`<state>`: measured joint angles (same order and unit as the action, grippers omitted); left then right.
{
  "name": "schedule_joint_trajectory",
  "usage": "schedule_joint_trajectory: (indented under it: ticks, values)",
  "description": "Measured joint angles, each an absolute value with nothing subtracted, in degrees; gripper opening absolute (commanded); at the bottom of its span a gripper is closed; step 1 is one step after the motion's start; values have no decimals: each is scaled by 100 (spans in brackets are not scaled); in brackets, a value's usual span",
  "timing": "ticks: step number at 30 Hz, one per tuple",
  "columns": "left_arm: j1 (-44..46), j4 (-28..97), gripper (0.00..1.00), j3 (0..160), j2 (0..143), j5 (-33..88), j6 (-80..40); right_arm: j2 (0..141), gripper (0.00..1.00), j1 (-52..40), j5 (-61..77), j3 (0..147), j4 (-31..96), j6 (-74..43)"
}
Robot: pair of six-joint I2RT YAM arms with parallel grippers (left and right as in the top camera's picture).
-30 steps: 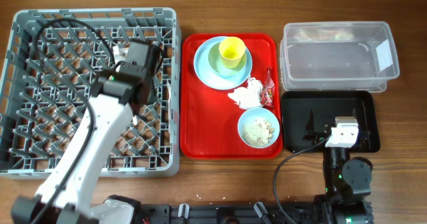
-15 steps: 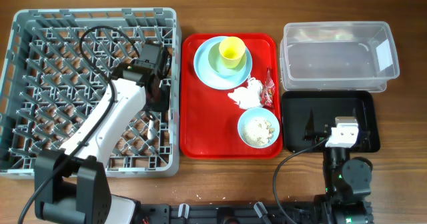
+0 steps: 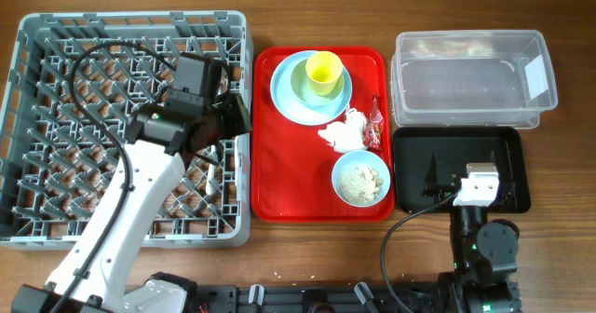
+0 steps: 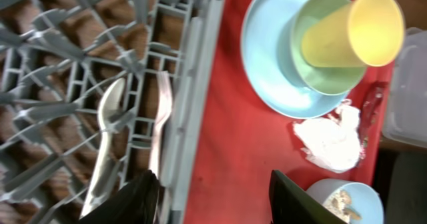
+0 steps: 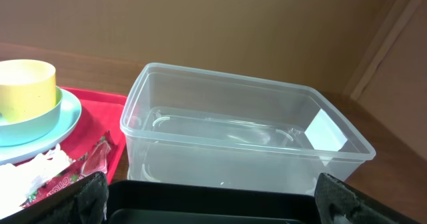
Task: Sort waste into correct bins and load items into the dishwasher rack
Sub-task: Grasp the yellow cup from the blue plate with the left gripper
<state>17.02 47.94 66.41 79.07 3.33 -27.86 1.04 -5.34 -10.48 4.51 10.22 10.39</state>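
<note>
My left gripper grabs the yellow cup by its rim next, one finger inside and one outside, to load it into the dishwasher rack.
A white spoon (image 4: pixel 107 147) and a white fork (image 4: pixel 159 121) lie side by side on the grey dishwasher rack (image 3: pixel 56 34), by its right wall. My left gripper (image 4: pixel 213 204) hangs open above that wall, one finger over the rack and one over the red tray, holding nothing. On the tray a yellow cup (image 3: pixel 324 71) stands in a green bowl (image 3: pixel 305 85) on the pale blue plate (image 3: pixel 284 94). Below them lie a crumpled napkin (image 3: pixel 343 132), a red wrapper (image 3: pixel 375 122) and a blue bowl (image 3: pixel 361 178) of food scraps. My right gripper (image 5: pixel 213 204) is open over the black tray (image 3: pixel 414 164).
The red serving tray (image 3: pixel 279 178) sits between the rack and the bins. The clear tub (image 3: pixel 473 78) stands behind the black tray at the right. Bare wooden table runs along the front edge and the far right.
My left gripper has gone from shut to open and moved over the rack's right wall. The right arm has not moved.
</note>
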Motion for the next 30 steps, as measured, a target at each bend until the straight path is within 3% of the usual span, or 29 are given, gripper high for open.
schedule_joint_trajectory:
  ticks: [6, 10, 17, 19, 24, 30]
  values:
    - [2008, 4552, 53, 6641, 7907, 445, -2877, 104, 100, -532, -1048, 451, 1022, 1037]
    - [2473, 3859, 34, 6643, 7907, 443, -2987, 104, 100, -532, -1048, 451, 1022, 1039]
    - [3260, 2279, 32, 6779, 8637, 207, -2895, 104, 100, -534, -1048, 451, 1020, 1039]
    - [3247, 2849, 34, 7408, 9209, 325, -2744, 106, 100, -534, -1048, 451, 1022, 1039]
    - [3225, 6114, 24, 12182, 11732, 565, -1715, 110, 100, -537, -1048, 451, 1024, 1039]
    - [3417, 6241, 21, 12687, 13078, 567, -1223, 113, 100, -537, -1048, 451, 1022, 1039]
